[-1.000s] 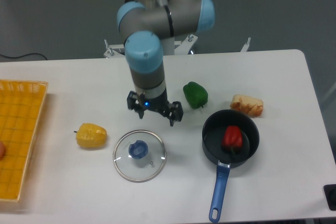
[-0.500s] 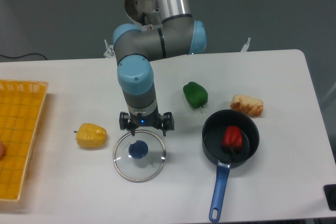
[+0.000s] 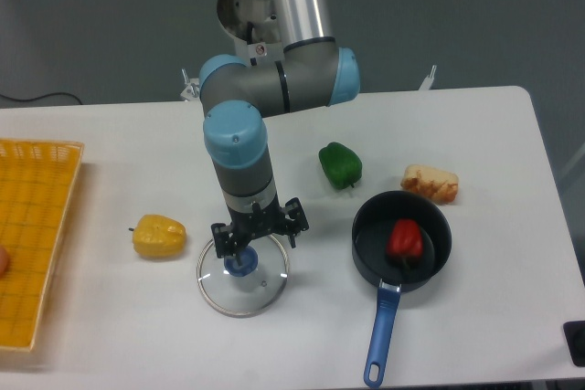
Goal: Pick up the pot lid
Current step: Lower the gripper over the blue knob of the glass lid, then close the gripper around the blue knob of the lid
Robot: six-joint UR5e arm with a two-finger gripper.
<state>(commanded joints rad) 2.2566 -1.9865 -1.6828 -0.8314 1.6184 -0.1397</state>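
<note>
My gripper grips the clear glass lid by its round blue knob point(image 3: 241, 262) next, to pick it up.
My gripper point(image 3: 258, 233) hangs open over the far part of the pot lid point(image 3: 259, 294), its fingers spread to left and right. The lid is clear glass with a pale rim and lies on the white table. Its round blue knob point(image 3: 241, 262) shows just below the left fingertip in the view, left of the midpoint between the fingers. Nothing is held. The fingertips hide part of the lid's far rim, and their height above it is hard to judge.
A black pan point(image 3: 367, 250) with a blue handle point(image 3: 382, 335) holds a red pepper point(image 3: 405, 239) on the right. Behind are a green pepper point(image 3: 340, 165) and a brown bread-like item point(image 3: 430, 184). A yellow pepper point(image 3: 159, 236) and a yellow-orange crate point(image 3: 37, 189) stand left.
The gripper has come forward and slightly left in the view, from behind the lid to over its far part, and the wrist has turned. The lid has not moved.
</note>
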